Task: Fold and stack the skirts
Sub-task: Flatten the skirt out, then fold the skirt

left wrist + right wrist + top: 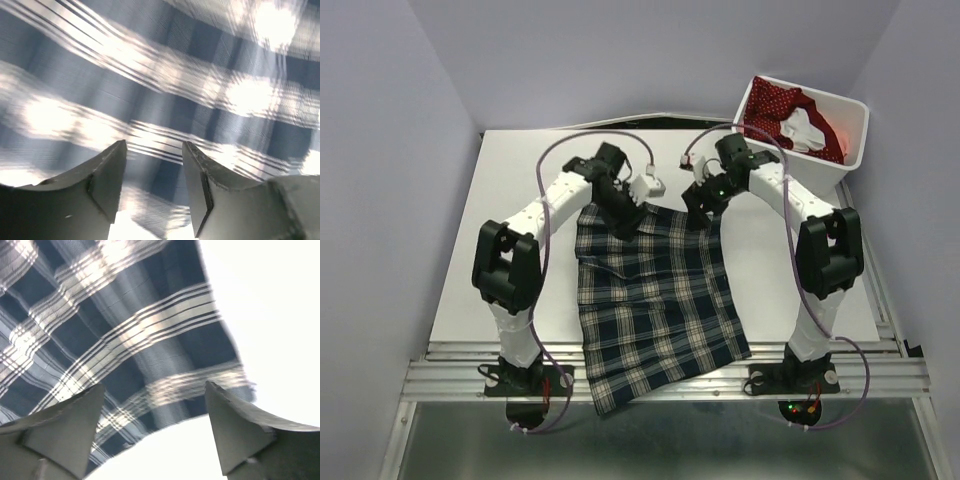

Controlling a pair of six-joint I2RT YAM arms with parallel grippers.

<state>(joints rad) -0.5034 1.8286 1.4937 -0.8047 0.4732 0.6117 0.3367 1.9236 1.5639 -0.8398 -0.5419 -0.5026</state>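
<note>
The plaid skirt's hem is hanging. My left gripper will next pinch the skirt's far waist edge, opposite the hem, to fold the waist toward it.
The plaid skirt (650, 300) lies spread flat on the white table (510, 200), its hem hanging over the near edge. My left gripper (626, 225) is open, low over the skirt's far left waist edge; its wrist view shows plaid cloth (165, 90) under and between the fingers (107, 172). My right gripper (704, 216) is open over the far right waist corner; the wrist view shows that corner (150, 340) between the wide-apart fingers (235, 425). The red dotted skirt (790, 120) lies bunched in the white bin (840, 165).
The white bin stands at the table's far right corner, close behind the right arm. Lavender walls enclose the table on three sides. A metal rail (660, 380) runs along the near edge between the arm bases.
</note>
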